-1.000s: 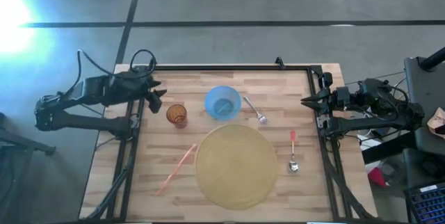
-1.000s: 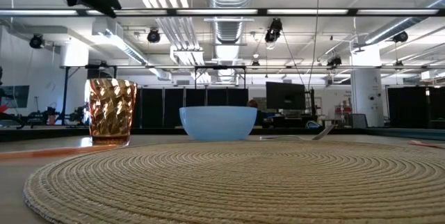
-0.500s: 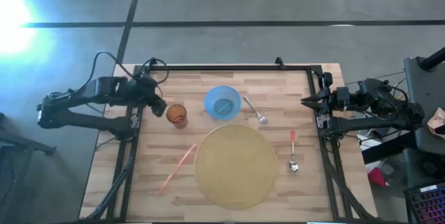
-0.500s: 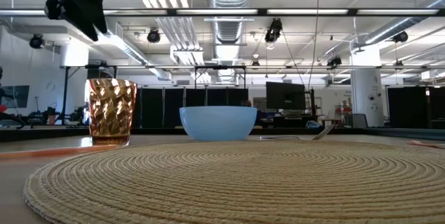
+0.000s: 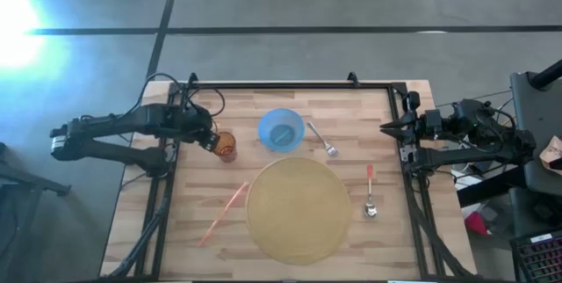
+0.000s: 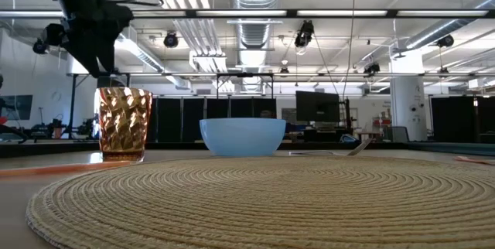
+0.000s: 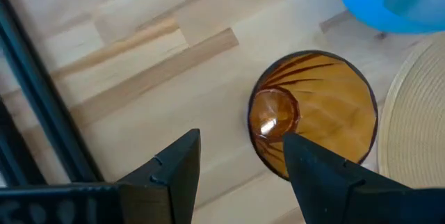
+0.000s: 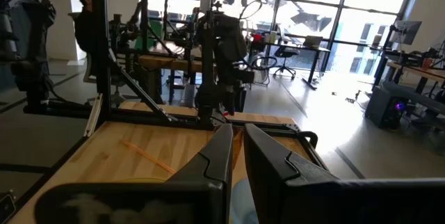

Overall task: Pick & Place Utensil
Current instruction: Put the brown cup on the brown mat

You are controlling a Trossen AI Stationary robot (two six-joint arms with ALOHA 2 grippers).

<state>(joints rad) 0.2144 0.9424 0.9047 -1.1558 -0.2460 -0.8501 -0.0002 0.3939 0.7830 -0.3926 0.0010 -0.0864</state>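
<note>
My left gripper should next grab the amber ribbed cup by its rim (image 7: 252,123) and bring the cup onto the round woven placemat.
A silver fork (image 5: 322,140) lies right of the blue bowl (image 5: 281,130). A red-handled spoon (image 5: 370,193) lies right of the round woven placemat (image 5: 299,211). An orange stick (image 5: 224,213) lies to the placemat's left. An amber ribbed cup (image 5: 226,147) stands upright left of the bowl. My left gripper (image 5: 209,140) is open, points down and hovers just above the cup's left rim (image 6: 113,89); in the left wrist view its gap (image 7: 240,165) is over the cup's left side, and its right finger is over the cup (image 7: 320,113). My right gripper (image 5: 384,127) is shut and waits at the table's right edge, clear of the utensils.
A black metal frame (image 5: 290,85) runs round the table's far, left and right sides. The bowl (image 6: 242,135) and cup (image 6: 124,123) stand at the far side of the placemat (image 6: 263,202). Bare wood lies along the near edge.
My left gripper has come down from high over the table's left edge, moving toward the right and the amber cup and tipping to point downward. It now hangs just above the cup. Nothing on the table has moved.
</note>
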